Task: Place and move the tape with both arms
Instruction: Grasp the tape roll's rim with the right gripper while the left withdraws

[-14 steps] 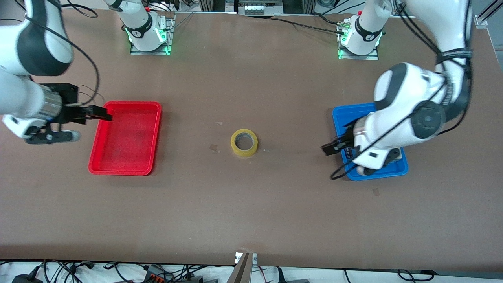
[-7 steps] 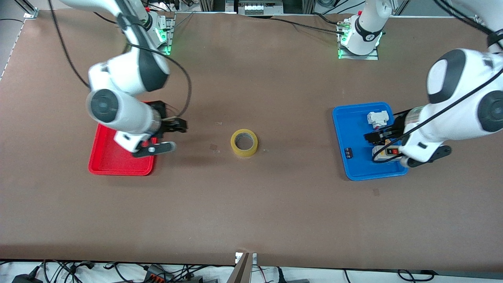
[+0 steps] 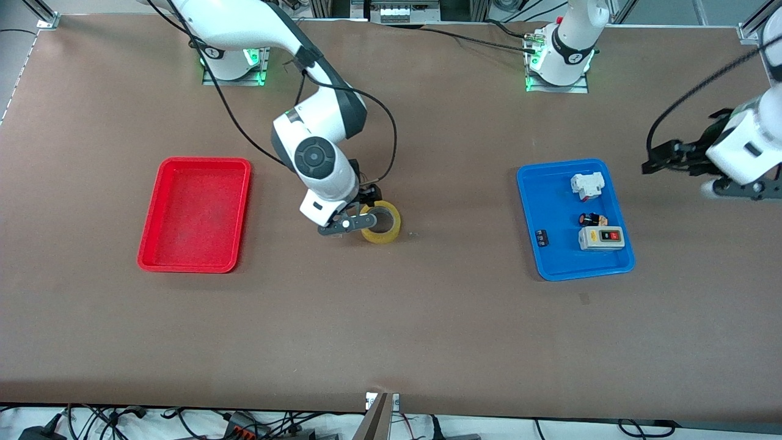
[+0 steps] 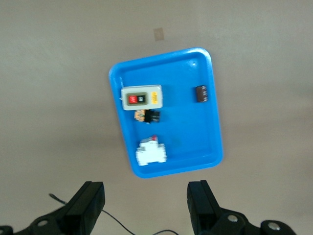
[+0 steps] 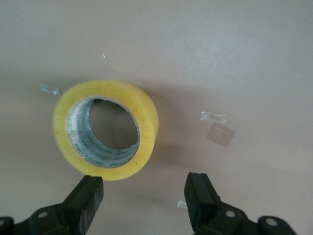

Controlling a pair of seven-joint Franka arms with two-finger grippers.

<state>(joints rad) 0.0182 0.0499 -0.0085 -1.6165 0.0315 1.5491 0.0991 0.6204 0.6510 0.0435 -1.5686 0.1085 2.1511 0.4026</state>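
Note:
Bare table shows between my two fingers in the right wrist view, so my right gripper should lower about 5 cm and move about 3 cm toward the tape before it closes on it.
The tape [image 3: 387, 234], a translucent yellow ring, lies flat in the middle of the table. My right gripper [image 3: 370, 198] hangs open just above the table, at the tape's edge on the side toward the right arm's end. In the right wrist view the tape [image 5: 146, 128] lies just ahead of the right gripper [image 5: 144, 200], outside the gap, with only bare table between the fingers. My left gripper [image 3: 655, 160] is open and empty, up in the air past the blue tray [image 3: 556, 201] at the left arm's end. In the left wrist view the left gripper [image 4: 145, 208] holds nothing.
A red tray [image 3: 195, 214] lies toward the right arm's end. The blue tray [image 4: 205, 132] holds a white-grey switch box [image 4: 141, 98], a white part [image 4: 151, 152] and small dark parts [image 4: 201, 93]. Scraps of clear tape [image 5: 213, 116] are stuck to the table near the roll.
The right arm has swung from over the red tray to the tape. The left arm has pulled back off the blue tray toward its end of the table. The tape has not moved.

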